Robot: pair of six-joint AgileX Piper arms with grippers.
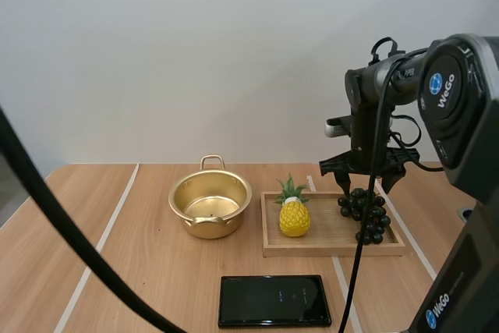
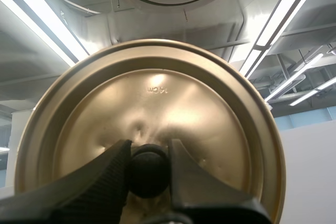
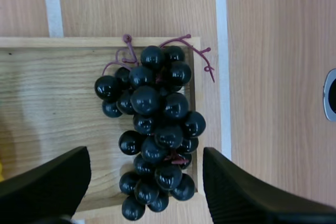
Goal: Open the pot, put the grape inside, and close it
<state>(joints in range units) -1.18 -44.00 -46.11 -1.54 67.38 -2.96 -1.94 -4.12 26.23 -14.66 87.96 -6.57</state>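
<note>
The robot's right gripper should next grab the grapes around the middle of the bunch, so that it can put them inside the gold pot point(image 1: 210, 205).
The gold pot point(image 1: 210, 205) stands uncovered on the table, left of the wooden tray point(image 1: 327, 246). A bunch of dark grapes point(image 1: 364, 214) point(image 3: 153, 128) lies at the tray's right end. My right gripper point(image 1: 363, 181) point(image 3: 146, 182) hovers open just above the grapes, one finger on each side of the bunch, not touching. My left gripper point(image 2: 148, 174) is shut on the black knob point(image 2: 149, 172) of the gold lid point(image 2: 152, 114), holding it up with its top face toward the camera.
A yellow toy pineapple point(image 1: 294, 210) stands on the tray's left half. A black phone point(image 1: 274, 300) lies flat near the table's front edge. White stripes run across the wooden table point(image 1: 117, 271).
</note>
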